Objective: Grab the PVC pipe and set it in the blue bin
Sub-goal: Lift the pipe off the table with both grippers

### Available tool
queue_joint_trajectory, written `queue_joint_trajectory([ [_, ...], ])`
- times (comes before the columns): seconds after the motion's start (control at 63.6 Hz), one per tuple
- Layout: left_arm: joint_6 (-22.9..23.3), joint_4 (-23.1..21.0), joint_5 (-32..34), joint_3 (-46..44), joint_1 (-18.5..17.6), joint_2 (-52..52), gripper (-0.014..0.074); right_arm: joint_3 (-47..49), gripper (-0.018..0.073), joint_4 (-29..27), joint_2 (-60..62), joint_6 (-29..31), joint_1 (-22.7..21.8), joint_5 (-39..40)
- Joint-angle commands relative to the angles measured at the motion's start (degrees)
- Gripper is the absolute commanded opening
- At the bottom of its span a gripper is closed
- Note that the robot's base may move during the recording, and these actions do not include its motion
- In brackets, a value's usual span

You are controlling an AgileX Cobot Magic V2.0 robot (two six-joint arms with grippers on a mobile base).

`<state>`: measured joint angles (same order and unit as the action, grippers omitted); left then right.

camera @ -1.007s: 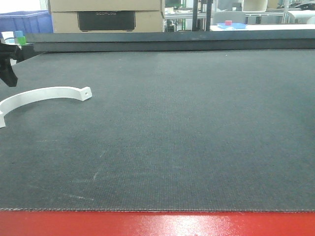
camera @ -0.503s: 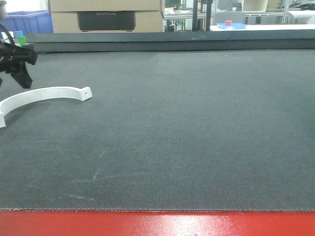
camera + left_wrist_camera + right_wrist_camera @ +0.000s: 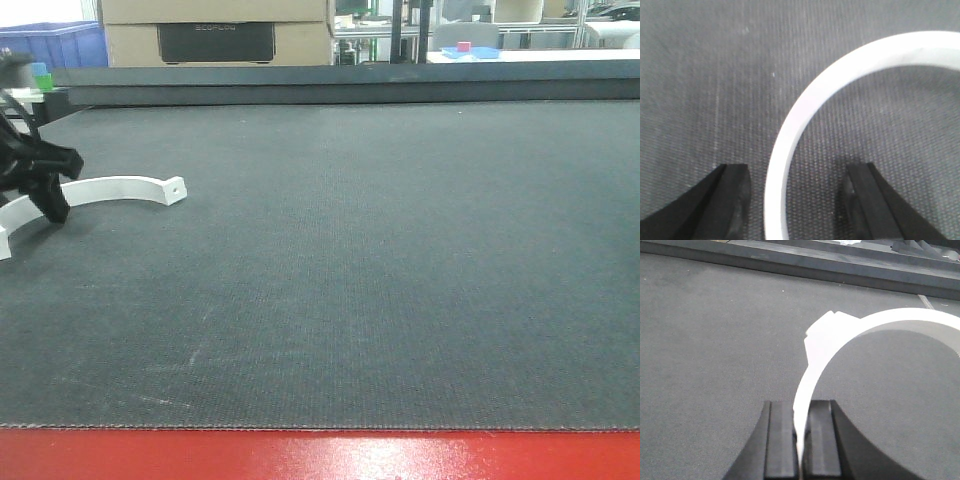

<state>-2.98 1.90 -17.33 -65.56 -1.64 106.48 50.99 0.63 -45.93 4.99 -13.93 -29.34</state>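
Next, my left gripper grabs the white PVC pipe arc by its curved band [image 3: 80, 192], to place the arc in the blue bin [image 3: 55, 45].
A white PVC pipe arc [image 3: 120, 187] with a pierced end tab lies flat on the dark mat at the far left. My left gripper [image 3: 48, 190] is low over its left part. In the left wrist view the gripper [image 3: 797, 172] is open, with one black finger on each side of the arc [image 3: 790, 135], and neither finger touches it. My right gripper [image 3: 801, 407] is shut on the thin edge of another white arc [image 3: 875, 325] and holds it above the mat. The right gripper is out of the front view.
A blue bin [image 3: 58, 45] stands beyond the table's back left corner, beside a cardboard box [image 3: 215, 30]. A raised dark ledge [image 3: 350, 82] runs along the mat's back edge. A red strip [image 3: 320, 455] marks the front edge. The dark mat [image 3: 400, 260] stretches to the right.
My left gripper has come down and to the right from behind the arc, and its fingers now straddle the arc's left part. The arc on the mat has not moved.
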Motion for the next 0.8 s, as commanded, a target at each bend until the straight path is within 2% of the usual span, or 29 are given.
queue_joint_trajectory([
  [0.0, 0.03, 0.27, 0.84, -0.41, -0.24, 0.96, 0.033, 0.39, -0.0168, 0.18, 0.46, 0.41, -0.16, 1.48],
  [0.094, 0.03, 0.27, 0.84, -0.41, -0.24, 1.62, 0.0313, 0.39, -0.0168, 0.18, 0.46, 0.41, -0.16, 1.48],
  [0.173, 0.03, 0.27, 0.72, -0.41, -0.24, 1.73, 0.0258, 0.39, -0.0168, 0.18, 0.46, 0.41, -0.16, 1.48],
  [0.377, 0.03, 0.02, 0.6, -0.41, -0.24, 1.73, -0.0111, 0.39, -0.0168, 0.18, 0.46, 0.41, -0.16, 1.48],
  [0.613, 0.03, 0.02, -0.45, -0.41, -0.24, 1.22, -0.0111, 0.39, -0.0168, 0.18, 0.56, 0.41, -0.16, 1.48],
  [0.786, 0.03, -0.15, -0.57, -0.41, -0.24, -3.63, -0.0111, 0.39, -0.0168, 0.06, 2.12, 0.41, -0.16, 1.09],
])
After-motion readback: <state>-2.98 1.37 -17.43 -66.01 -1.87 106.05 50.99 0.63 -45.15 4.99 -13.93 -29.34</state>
